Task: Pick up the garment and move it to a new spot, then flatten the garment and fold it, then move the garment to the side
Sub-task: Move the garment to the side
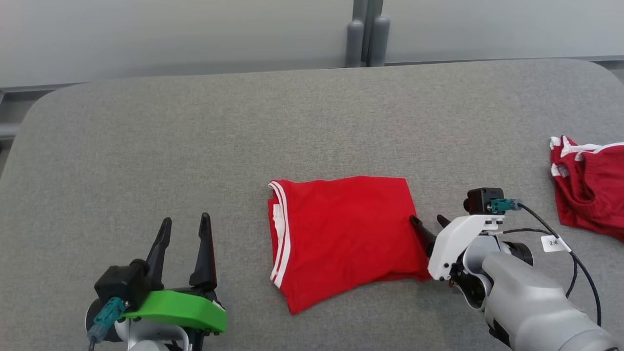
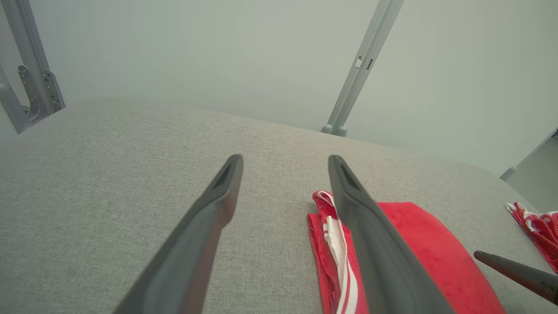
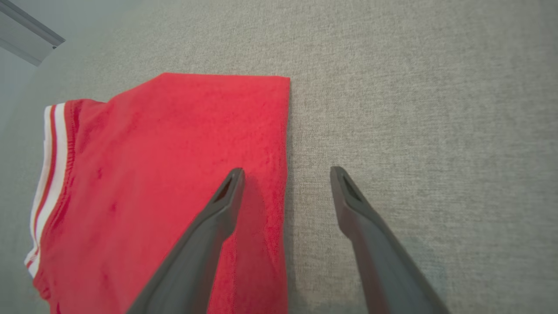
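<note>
The red shirt's broad panel (image 1: pixel 345 234) lies flat on the tabletop. My right gripper grabs the shirt by its folded edge (image 1: pixel 416 213) opposite the white trim next.
The garment (image 1: pixel 341 234) is a red shirt with white trim, folded into a rough square at the middle of the grey table (image 1: pixel 312 122). My right gripper (image 1: pixel 429 222) is open at the garment's right edge, one finger over the red cloth and the other over bare table. The right wrist view shows that edge of the garment (image 3: pixel 174 174) running between the two fingertips of the right gripper (image 3: pixel 285 172). My left gripper (image 1: pixel 185 222) is open near the front left, apart from the cloth. In the left wrist view the garment (image 2: pixel 436 253) lies partly behind the right finger of the left gripper (image 2: pixel 285 159).
A second red garment with white trim (image 1: pixel 590 187) lies crumpled at the table's right edge, also seen as a red heap (image 2: pixel 538 231) from the left wrist. Grey posts (image 1: pixel 368 39) stand behind the table's far edge. Broad bare table lies left and beyond.
</note>
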Controlling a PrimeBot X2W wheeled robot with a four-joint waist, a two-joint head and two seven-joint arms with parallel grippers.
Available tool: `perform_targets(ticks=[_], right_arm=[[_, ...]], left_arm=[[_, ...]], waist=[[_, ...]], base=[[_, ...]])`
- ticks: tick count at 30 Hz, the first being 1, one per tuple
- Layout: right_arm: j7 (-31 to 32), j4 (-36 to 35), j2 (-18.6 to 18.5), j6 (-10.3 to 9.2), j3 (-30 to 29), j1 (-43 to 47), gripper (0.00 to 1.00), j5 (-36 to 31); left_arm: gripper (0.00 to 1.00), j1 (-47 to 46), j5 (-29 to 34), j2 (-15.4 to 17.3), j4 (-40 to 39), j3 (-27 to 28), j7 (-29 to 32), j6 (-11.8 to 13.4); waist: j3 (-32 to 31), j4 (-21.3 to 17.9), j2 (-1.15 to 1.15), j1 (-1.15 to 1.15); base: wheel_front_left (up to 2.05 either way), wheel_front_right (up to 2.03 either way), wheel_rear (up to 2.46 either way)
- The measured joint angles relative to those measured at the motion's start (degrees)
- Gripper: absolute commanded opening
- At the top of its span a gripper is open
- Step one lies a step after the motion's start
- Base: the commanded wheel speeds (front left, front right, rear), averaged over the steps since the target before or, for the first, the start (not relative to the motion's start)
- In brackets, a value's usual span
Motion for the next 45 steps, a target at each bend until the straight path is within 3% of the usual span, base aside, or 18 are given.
perform_targets(ticks=[15, 17, 19, 20, 28, 33, 45], right_arm=[[4.61, -0.76, -2.63, 0.0, -1.72, 0.49, 1.0, 4.41], [5.03, -1.31, -2.9, 0.0, -1.79, 0.48, 0.47, 4.93], [5.22, -1.76, -3.03, 0.0, -1.86, 0.46, 0.32, 5.46], [5.25, -1.91, -3.03, 0.0, -1.85, 0.46, 0.0, 5.56], [3.38, -2.3, -3.1, 0.03, -1.91, 0.4, 0.0, 5.97], [2.58, -3.3, -5.1, 0.07, -1.51, 0.08, 0.0, 5.7], [2.93, -2.43, -8.24, 0.05, -0.86, -2.66, 0.0, 4.22]], left_arm=[[1.0, -0.98, -0.1, 0.69, -0.03, 0.57, -0.11, 0.44], [1.0, -1.03, -0.2, 0.69, 0.11, 0.59, -0.31, 0.44], [1.0, -1.19, -0.26, 0.69, 0.26, 0.64, -0.36, 0.45], [1.0, -1.23, -0.32, 0.69, 0.32, 0.66, -0.37, 0.48], [1.0, -1.25, -0.43, 0.68, 0.56, 0.74, -0.86, 0.57], [1.0, -1.19, -0.43, 0.68, 0.36, 0.75, -1.21, 0.56], [1.0, -0.09, 0.35, -0.14, 0.93, -0.31, -2.13, 0.76]], waist=[[3.36, 6.23, 0.0, 0.0], [3.67, 6.68, 0.0, 0.0], [3.95, 7.07, 0.0, 0.0], [3.96, 7.07, 0.0, 0.0], [3.54, 5.82, 0.0, 0.0], [3.04, 4.07, -0.01, 0.0], [1.0, -5.25, -0.01, 0.0]], base=[[0.0, 0.0, 0.0], [0.0, 0.0, 0.0], [0.0, 0.0, 0.0], [0.0, 0.0, 0.0], [0.0, 0.0, 0.0], [0.0, 0.0, 0.0], [0.0, 0.0, 0.0]])
